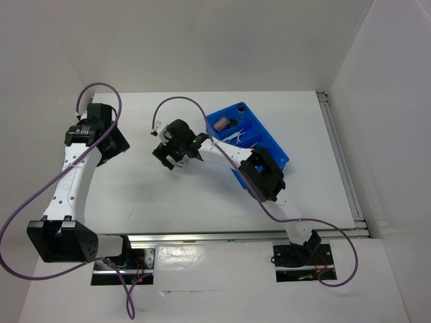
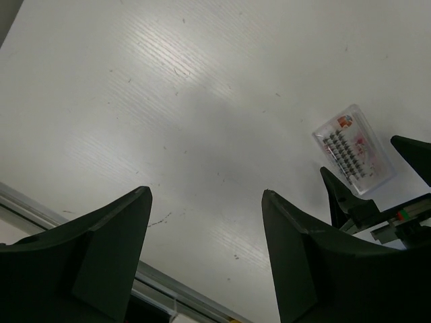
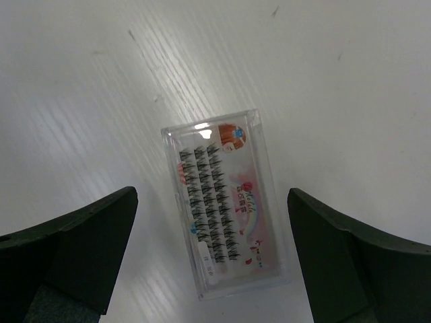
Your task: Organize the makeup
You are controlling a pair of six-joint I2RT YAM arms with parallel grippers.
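My right gripper lowers next and only then closes on the packet, since its fingers hover above the sides of the packet and closing now would miss.
A flat clear packet [image 3: 222, 205] with rows of dark lashes and red print lies on the white table. It also shows in the left wrist view [image 2: 353, 149]. My right gripper [image 3: 212, 195] is open and hovers just above it, one finger on each long side, not touching. In the top view the right gripper [image 1: 170, 156] hides the packet. My left gripper [image 2: 205, 192] is open and empty over bare table, to the left of the packet [image 1: 113, 145]. A tan bottle [image 1: 221, 124] and thin pieces [image 1: 239, 136] lie in the blue tray [image 1: 269, 138].
The right arm stretches across the blue tray's near part. A metal rail [image 1: 236, 235] runs along the table's near edge. White walls close in the table at the back and both sides.
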